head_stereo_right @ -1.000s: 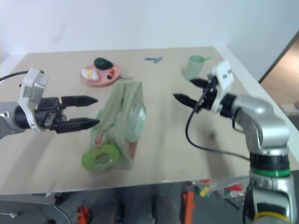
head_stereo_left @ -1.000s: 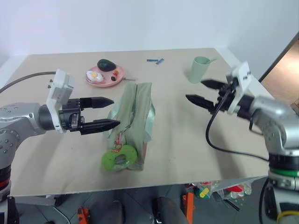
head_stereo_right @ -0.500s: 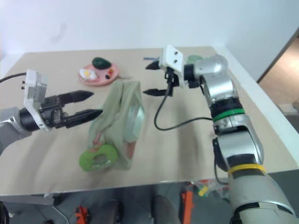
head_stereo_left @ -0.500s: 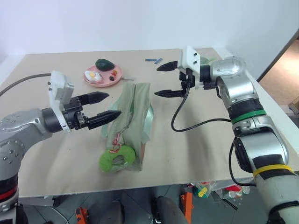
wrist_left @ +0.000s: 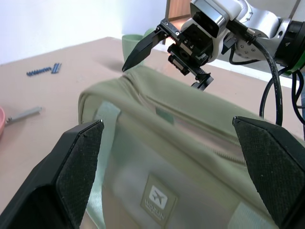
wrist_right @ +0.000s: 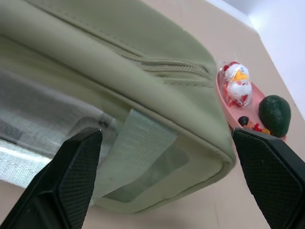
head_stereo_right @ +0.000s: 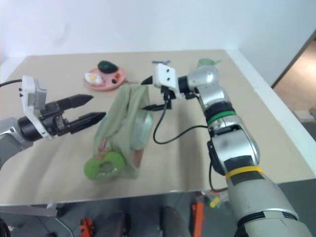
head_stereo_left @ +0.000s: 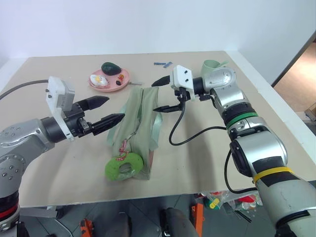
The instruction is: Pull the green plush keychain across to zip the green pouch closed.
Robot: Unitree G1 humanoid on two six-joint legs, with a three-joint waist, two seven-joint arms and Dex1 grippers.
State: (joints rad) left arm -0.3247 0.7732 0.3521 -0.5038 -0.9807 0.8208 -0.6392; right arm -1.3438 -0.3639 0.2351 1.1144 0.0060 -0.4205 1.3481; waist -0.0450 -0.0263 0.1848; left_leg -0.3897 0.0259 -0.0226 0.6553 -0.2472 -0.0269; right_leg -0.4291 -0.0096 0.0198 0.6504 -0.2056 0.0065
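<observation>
The right gripper grabs the green pouch by its top corner at the zipper's end [head_stereo_left: 152, 92] next, to turn the pouch [head_stereo_left: 140, 121] sideways before zipping.
The green pouch [head_stereo_left: 140, 121] lies lengthwise in the middle of the table, its top zipper running from the far end toward me. The lime-green plush keychain [head_stereo_left: 124, 167] rests at the pouch's near end on a red-and-white cord. My left gripper [head_stereo_left: 114, 108] hovers open just left of the pouch, pointing at its side [wrist_left: 157, 157]. My right gripper [head_stereo_left: 154, 97] is open at the pouch's far right corner, with one finger above the top edge and the other beside the clear panel [wrist_right: 119, 62]. Neither holds anything.
A pink plate [head_stereo_left: 118, 75] with a dark green avocado-like lump [head_stereo_left: 112, 68] and a small toy sits behind the pouch. A pale green cup [head_stereo_left: 213, 65] stands at the back right, behind my right arm. A small blue item [head_stereo_left: 163, 64] lies at the back.
My right arm has swung in from the right side of the table to the pouch's far end. My left gripper has turned a little toward the pouch. The pouch and keychain have not moved.
</observation>
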